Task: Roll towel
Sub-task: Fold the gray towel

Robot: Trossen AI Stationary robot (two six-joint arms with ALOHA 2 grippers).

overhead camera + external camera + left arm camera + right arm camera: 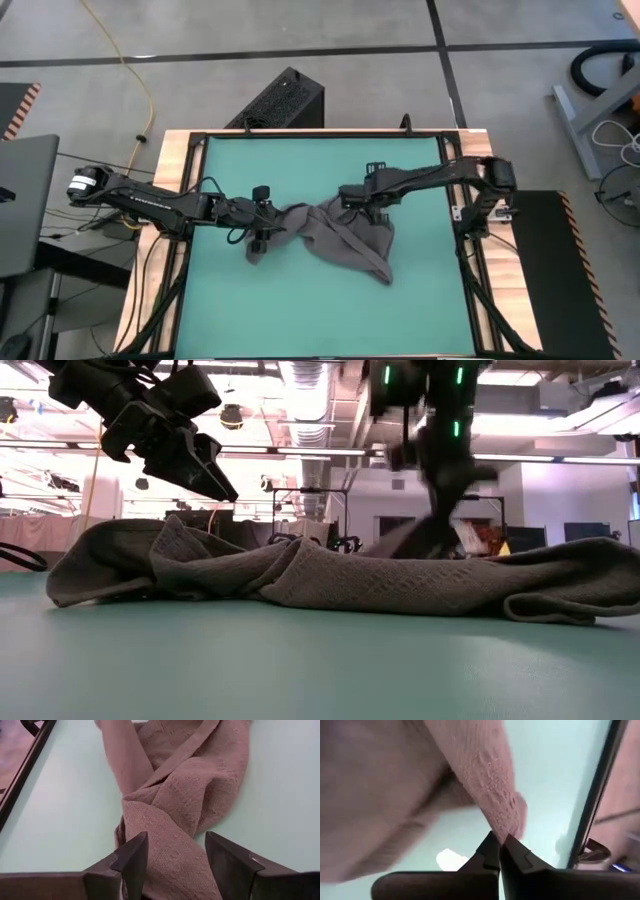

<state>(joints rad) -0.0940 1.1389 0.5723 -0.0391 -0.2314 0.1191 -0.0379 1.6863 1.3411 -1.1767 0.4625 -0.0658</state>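
I will next pick up the dark grey towel with my left gripper by the corner at its loose end (256, 254), and that will lay the towel (340, 240) flat for rolling.
The dark grey towel (340, 240) lies bunched across the middle of the green table (300, 310); in the low view it shows as a long heap of folds (300, 575). My left gripper (262, 218) hangs open above the towel's left end (170, 810), fingers clear of the cloth (215, 485). My right gripper (348, 205) is shut on the towel near its middle (500, 840), where the cloth rises to a small peak (410, 542). My right gripper pinches a narrow ridge of the towel (507, 820) between its two fingertips. One layer or several, I cannot tell. The fingers come from above, slanting down. The cloth is drawn up at the hold while the rest of the towel lies on the table.
Black frame rails (455, 200) run along the table's edges. A black perforated box (280, 100) stands beyond the far edge. Bare green surface lies on the near side of the towel (300, 660).
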